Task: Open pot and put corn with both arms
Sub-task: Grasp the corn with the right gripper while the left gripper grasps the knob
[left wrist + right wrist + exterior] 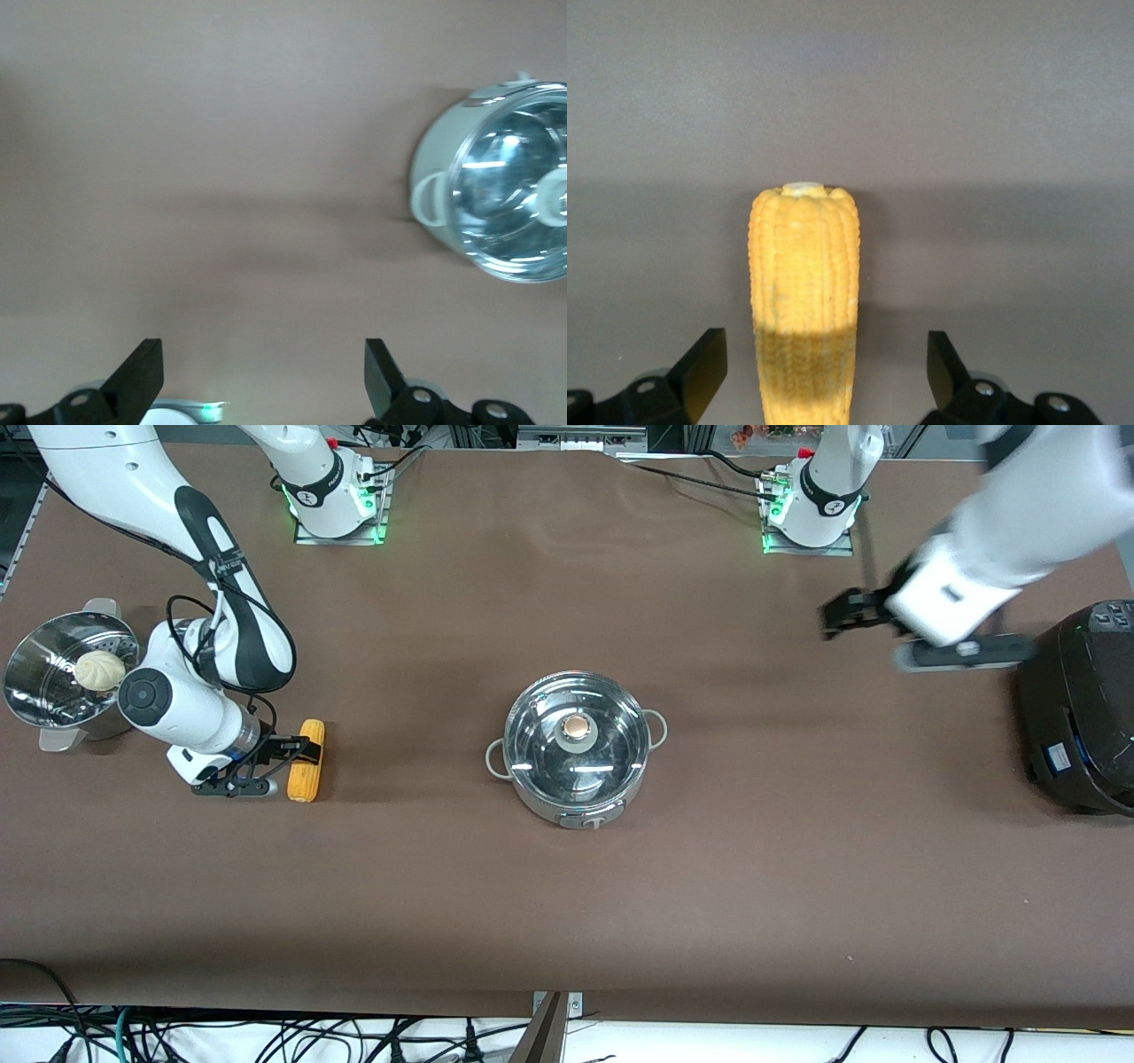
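Next, my right gripper will take hold of the corn around its middle (306,762) (804,367) to keep it level, since the corn's ends reach well past the gripper's fingers.
The steel pot (576,779) stands mid-table with its glass lid (611,735) on; the brass knob (577,728) is at the lid's centre. The corn (306,766) lies on the table toward the right arm's end. My right gripper (299,751) is open and low over the corn. In the right wrist view the corn (804,266) lies between the fingers (700,363) with gaps on both sides. My left gripper (834,615) is open and empty, up over bare table toward the left arm's end. The left wrist view shows the pot (496,177) at the frame's edge.
A perforated steel steamer pot (40,682) with a white bun (99,671) stands at the right arm's end, beside the right arm's wrist. A large black cooker (1076,708) stands at the left arm's end, under the left forearm.
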